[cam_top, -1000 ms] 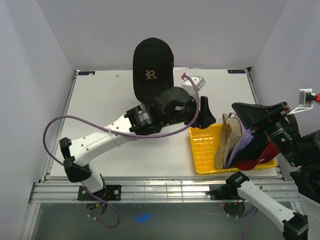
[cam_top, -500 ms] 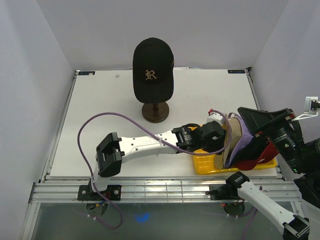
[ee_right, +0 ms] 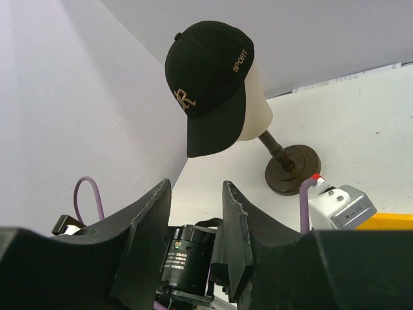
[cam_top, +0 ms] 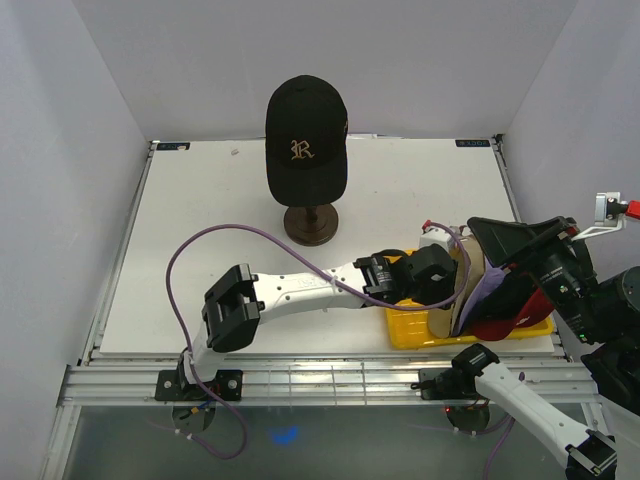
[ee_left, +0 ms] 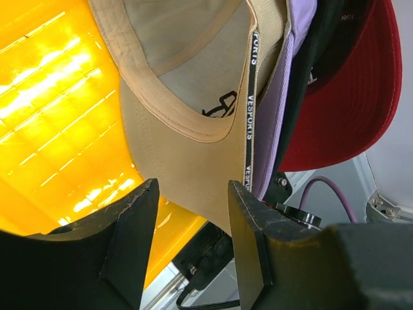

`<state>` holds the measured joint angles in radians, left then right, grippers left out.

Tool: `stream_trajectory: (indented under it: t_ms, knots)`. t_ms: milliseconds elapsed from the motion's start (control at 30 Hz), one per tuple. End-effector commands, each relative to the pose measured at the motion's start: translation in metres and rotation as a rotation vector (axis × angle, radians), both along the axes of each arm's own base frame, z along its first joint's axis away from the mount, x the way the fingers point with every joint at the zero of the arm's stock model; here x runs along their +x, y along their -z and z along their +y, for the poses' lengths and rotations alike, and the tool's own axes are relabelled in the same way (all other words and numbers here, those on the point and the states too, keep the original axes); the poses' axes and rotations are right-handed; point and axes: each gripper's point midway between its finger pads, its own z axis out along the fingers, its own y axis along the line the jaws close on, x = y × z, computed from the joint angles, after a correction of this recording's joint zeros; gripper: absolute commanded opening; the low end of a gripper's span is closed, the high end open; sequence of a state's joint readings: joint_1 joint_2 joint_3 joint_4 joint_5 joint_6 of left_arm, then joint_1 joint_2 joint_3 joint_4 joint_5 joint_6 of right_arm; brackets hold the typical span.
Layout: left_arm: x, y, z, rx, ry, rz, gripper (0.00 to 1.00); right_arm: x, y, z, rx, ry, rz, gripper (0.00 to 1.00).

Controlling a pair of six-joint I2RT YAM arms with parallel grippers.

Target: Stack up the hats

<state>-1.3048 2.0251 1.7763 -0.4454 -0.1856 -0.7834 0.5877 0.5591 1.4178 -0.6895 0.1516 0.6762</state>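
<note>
The tan cap needs to be stacked over the black cap [ee_left: 300, 84] on the mannequin head. My left gripper will next grab the tan cap's edge, so the tan cap's opening stays free.
The black cap with a gold R [cam_top: 305, 140] sits on the mannequin head; it also shows in the right wrist view [ee_right: 210, 84]. The tan cap [cam_top: 466, 290], lavender cap [cam_top: 490, 283], a black cap [ee_left: 300, 84] and the red cap [cam_top: 520, 322] stand on edge together in the yellow tray [cam_top: 405, 322]. My left gripper [cam_top: 450, 283] is open at the tan cap [ee_left: 187, 129]; the cap's lower edge lies between the jaws [ee_left: 190, 216]. My right gripper [cam_top: 495, 235] is open and empty above the caps, and points toward the mannequin [ee_right: 197, 194].
The mannequin head [ee_right: 257, 106] stands on a dark wooden stand [cam_top: 310, 224] at the table's middle back. The left arm's purple cable [cam_top: 200, 250] loops over the table. The left arm's wrist motor [ee_right: 187, 258] sits lower than the right fingers and to their left.
My left arm has swung from the mannequin stand to the tray and now has its open jaws at the tan cap. The right gripper has shifted slightly left.
</note>
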Motion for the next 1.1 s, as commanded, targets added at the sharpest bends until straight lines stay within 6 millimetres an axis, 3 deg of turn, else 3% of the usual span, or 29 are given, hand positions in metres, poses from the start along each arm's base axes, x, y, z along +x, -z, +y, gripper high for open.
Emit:
stream_trajectory:
  t_ms: [0,133,267,500,833,1033,1067]
  knots:
    - [0.003,-0.047,0.008,-0.098,-0.045,-0.034,0.57,-0.002,-0.006,0.001,0.001,-0.013,-0.031,0.43]
    - [0.005,-0.071,0.016,-0.138,-0.049,-0.073,0.58,0.000,-0.005,0.003,0.000,-0.013,-0.029,0.44]
    - [0.003,-0.079,0.013,-0.161,-0.026,-0.083,0.59,-0.001,-0.007,0.003,0.005,-0.016,-0.037,0.43]
    - [-0.008,-0.061,-0.007,-0.141,0.028,-0.063,0.58,0.001,-0.005,0.004,-0.002,-0.017,-0.032,0.44]
    - [-0.001,-0.035,-0.021,-0.070,0.025,-0.079,0.57,0.001,-0.002,0.004,-0.011,-0.018,-0.032,0.44]
    - [0.000,-0.019,-0.016,-0.029,0.009,-0.073,0.50,0.000,-0.001,0.003,-0.011,-0.016,-0.034,0.44]
    - [0.001,-0.018,-0.016,-0.025,0.006,-0.076,0.44,0.001,0.000,0.003,-0.013,-0.015,-0.032,0.44]
